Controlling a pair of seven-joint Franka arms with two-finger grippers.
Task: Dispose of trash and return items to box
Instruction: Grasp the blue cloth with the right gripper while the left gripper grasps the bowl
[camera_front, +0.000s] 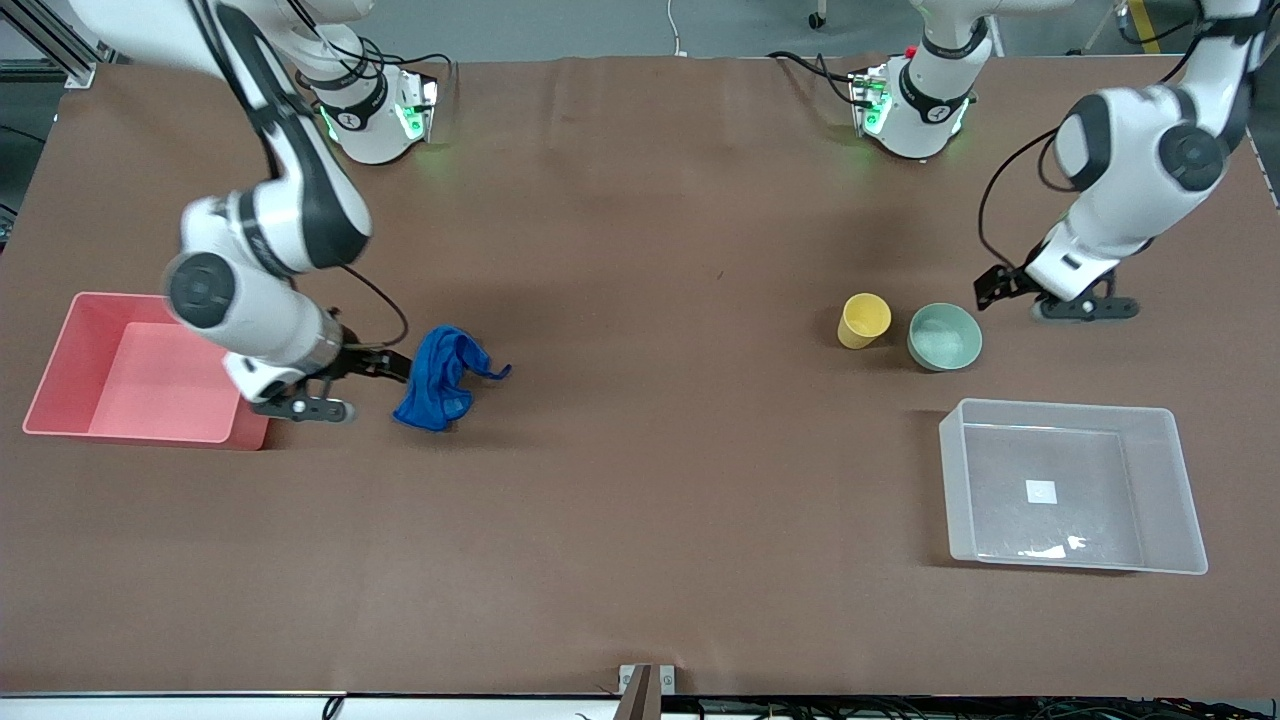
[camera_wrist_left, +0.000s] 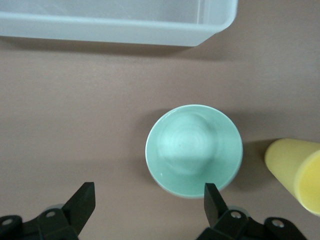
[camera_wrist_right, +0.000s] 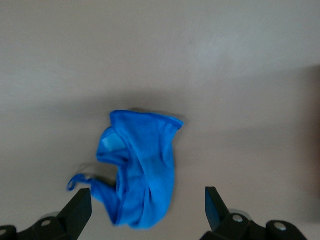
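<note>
My right gripper picks up the blue cloth (camera_front: 440, 378) by its bunched folds next, to clear it into the pink bin.
The blue cloth (camera_front: 440, 378) lies crumpled on the table beside the pink bin; in the right wrist view the cloth (camera_wrist_right: 142, 170) reaches down between my fingers. My right gripper (camera_front: 300, 408) (camera_wrist_right: 147, 207) is open and empty, over the table between the pink bin's corner and the cloth. The yellow cup (camera_front: 864, 320) (camera_wrist_left: 297, 172) and the mint-green bowl (camera_front: 944, 336) (camera_wrist_left: 194, 148) stand side by side. The clear box (camera_front: 1070, 485) (camera_wrist_left: 125, 25), with a white label (camera_front: 1040, 491), stands nearer the front camera than them. My left gripper (camera_front: 1088, 308) (camera_wrist_left: 148, 205) is open and empty, beside the bowl.
The pink bin (camera_front: 60, 380) stands at the right arm's end of the table. The brown table mat (camera_front: 660, 450) is bare between the cloth and the cup.
</note>
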